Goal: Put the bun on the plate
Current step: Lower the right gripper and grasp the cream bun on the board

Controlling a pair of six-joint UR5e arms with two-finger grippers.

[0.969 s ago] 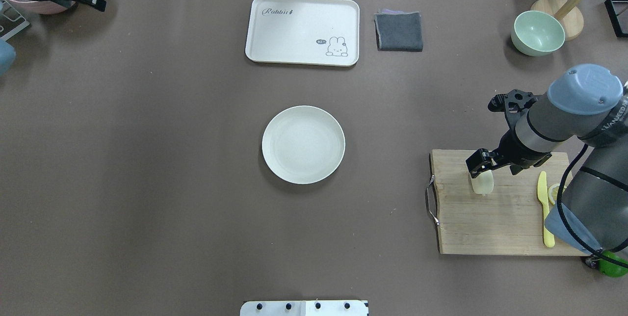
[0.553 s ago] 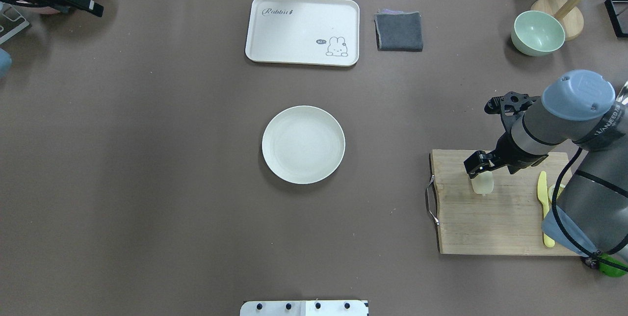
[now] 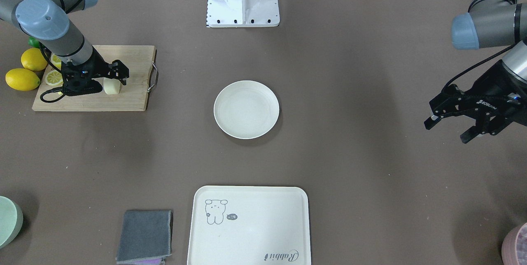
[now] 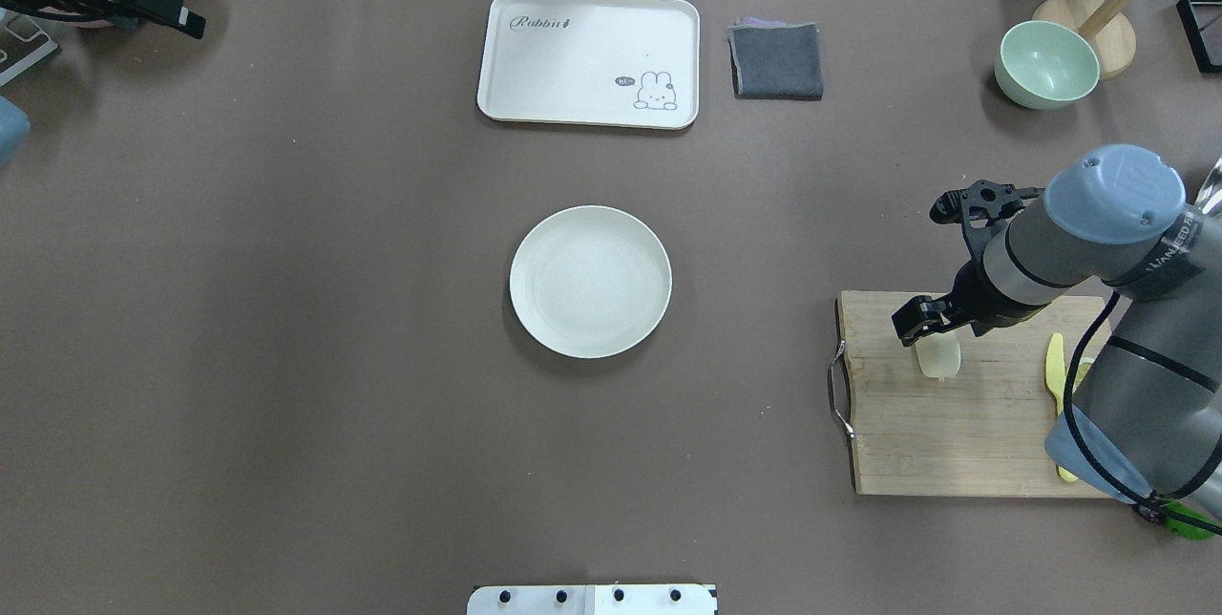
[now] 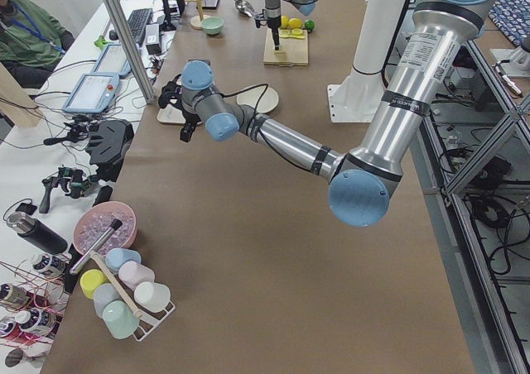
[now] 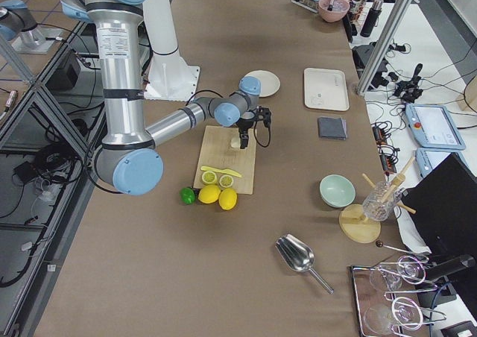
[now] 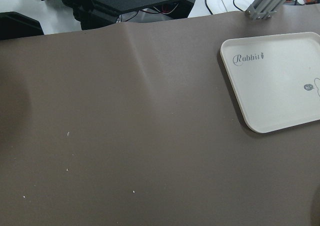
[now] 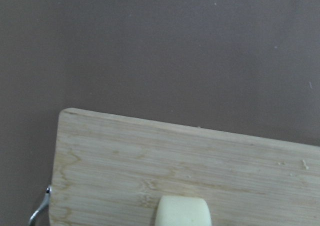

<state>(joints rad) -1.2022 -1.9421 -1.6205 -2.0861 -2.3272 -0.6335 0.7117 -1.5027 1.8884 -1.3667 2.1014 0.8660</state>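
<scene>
I should pick up the bun (image 3: 111,87) across its long sides next with my right gripper. Then the bun can go on the plate (image 3: 246,109).
The bun (image 4: 939,359), a small pale cream block, lies on the wooden cutting board (image 4: 955,443) at the table's right. It also shows at the bottom edge of the right wrist view as the bun (image 8: 182,212). My right gripper (image 3: 119,71) hangs just over the bun (image 3: 111,87), fingers apart, open and not closed on it. The round off-white plate (image 4: 590,281) sits empty at the table's centre, well to the left of the board. My left gripper (image 3: 448,127) hovers open and empty far off at the table's left side, near the back edge.
A yellow plastic knife (image 4: 1053,367) and lemon slices (image 3: 53,77) lie on the board, with whole lemons (image 3: 24,71) beside it. At the back stand a cream rabbit tray (image 4: 589,59), a folded grey cloth (image 4: 776,61) and a green bowl (image 4: 1045,64).
My right gripper has shifted slightly left over the bun as the arm swung. The bun has stayed in place on the board. The left gripper moved only a little.
</scene>
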